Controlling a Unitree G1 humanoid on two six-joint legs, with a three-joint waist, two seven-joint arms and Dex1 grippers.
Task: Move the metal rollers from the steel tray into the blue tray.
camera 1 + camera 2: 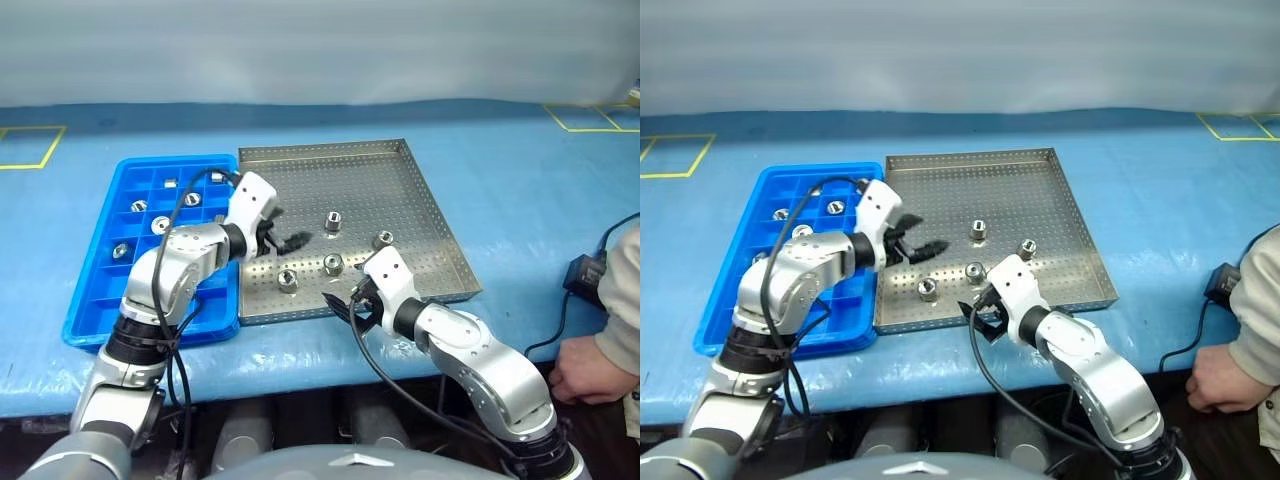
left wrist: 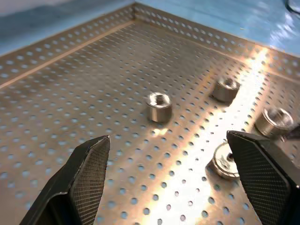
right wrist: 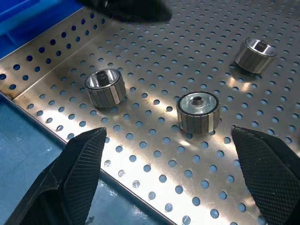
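My left gripper should move about 4 cm down and about 2 cm across toward the standing roller (image 1: 333,221) next, before it closes on the roller, since my fingers stop short of the roller.
The steel tray (image 1: 330,170) lies in the middle of the table with several metal rollers on its perforated floor, such as one at the back (image 1: 332,220), one to the right (image 1: 383,239) and one near the front (image 1: 287,280). The blue tray (image 1: 95,300) sits against its left side and holds several more rollers (image 1: 160,224) in its compartments. My left gripper (image 1: 290,235) hangs open and empty over the steel tray's left part, pointing at the rollers (image 2: 159,106). Over the tray's front rim, my right gripper (image 1: 348,308) is open and empty, with two rollers (image 3: 198,111) just ahead of it.
A person's hand (image 1: 585,375) and sleeve rest at the table's right front edge. A black power adapter (image 1: 583,272) with its cable lies beside them. Yellow tape marks (image 1: 30,145) show on the light-blue covering at the back corners.
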